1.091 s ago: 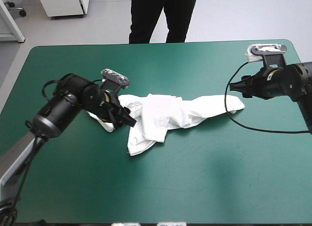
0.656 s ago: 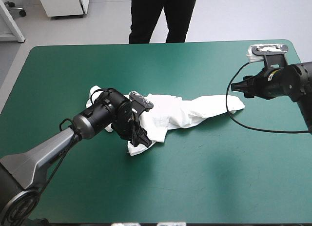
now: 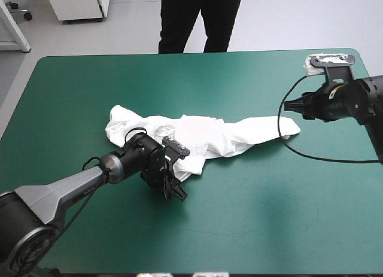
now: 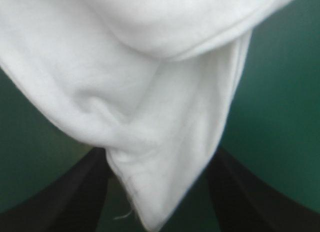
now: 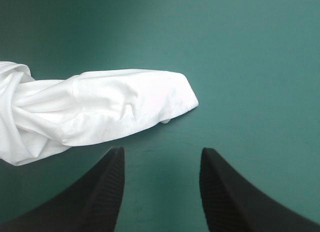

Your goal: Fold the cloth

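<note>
My right gripper grabs the white T-shirt point(image 3: 206, 139) by the tip of its long strip point(image 3: 291, 128) next, to spread the crumpled T-shirt for folding.
The white T-shirt point(image 3: 206, 139) lies crumpled in a long strip across the middle of the table. Its near corner hangs toward the front edge. My left gripper point(image 3: 175, 191) sits low at that corner. In the left wrist view, the corner of the T-shirt point(image 4: 150, 142) points down between the black fingers point(image 4: 70, 192), which stand apart, so the left gripper point(image 4: 160, 162) is open. My right gripper point(image 3: 288, 105) hovers just beyond the strip's right end. In the right wrist view, the right gripper point(image 5: 162, 151) is open, with the end of the T-shirt point(image 5: 125, 101) ahead of it and slightly to one side.
Bare teal-green cover point(image 3: 257, 223) stretches from the T-shirt to the table's near edge, and another wide band of it lies toward the far edge.
My left arm has swung from the T-shirt's left end over to its near corner and dropped lower, leaving the left end uncovered. The right arm has barely moved.
</note>
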You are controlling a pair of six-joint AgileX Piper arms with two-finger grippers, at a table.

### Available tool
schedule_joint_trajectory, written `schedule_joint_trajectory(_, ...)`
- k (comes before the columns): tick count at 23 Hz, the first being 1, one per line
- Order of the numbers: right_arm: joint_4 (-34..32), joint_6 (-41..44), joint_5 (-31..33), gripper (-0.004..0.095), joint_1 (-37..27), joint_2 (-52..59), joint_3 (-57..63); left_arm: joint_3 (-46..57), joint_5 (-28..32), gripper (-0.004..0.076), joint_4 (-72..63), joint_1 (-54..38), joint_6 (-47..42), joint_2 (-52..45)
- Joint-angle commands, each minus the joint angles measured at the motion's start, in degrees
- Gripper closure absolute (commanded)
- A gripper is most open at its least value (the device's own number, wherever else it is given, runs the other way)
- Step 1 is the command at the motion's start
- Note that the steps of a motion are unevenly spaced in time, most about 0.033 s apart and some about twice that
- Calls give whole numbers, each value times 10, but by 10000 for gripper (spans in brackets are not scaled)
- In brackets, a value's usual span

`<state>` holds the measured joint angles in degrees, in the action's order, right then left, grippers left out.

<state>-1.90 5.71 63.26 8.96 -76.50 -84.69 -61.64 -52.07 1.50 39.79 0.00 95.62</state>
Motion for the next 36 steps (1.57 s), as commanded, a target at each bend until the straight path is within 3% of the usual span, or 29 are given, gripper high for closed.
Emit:
schedule_joint_trajectory(1,-3,1,-23,469,-3,16,-19,-7,29,449,6,2,-3,22)
schedule_joint_trajectory(3,-3,1,-21,469,-3,16,-18,-7,31,724,6,2,-3,31)
schedule_joint_trajectory(11,-5,22,-1,440,-18,-80,-21,-7,22,733,5,2,-3,31)
schedule_joint_trajectory(14,6,22,1,353,-35,-129,-27,-7,12,733,6,2,-3,31)
schedule_joint_trajectory(19,87,-9,-16,249,-52,-181,-27,-7,10,733,6,2,-3,31)
schedule_joint_trajectory(25,31,1,-70,250,-55,-253,-27,-7,10,733,6,2,0,31)
schedule_joint_trajectory(31,23,10,-113,250,-56,-320,-27,-7,4,733,5,2,-3,31)
schedule_joint_trajectory(33,29,10,-117,285,-56,-339,-35,-7,-2,733,5,2,-3,31)
schedule_joint_trajectory(36,47,9,-114,413,-56,-362,-48,-7,-2,733,5,2,-3,31)
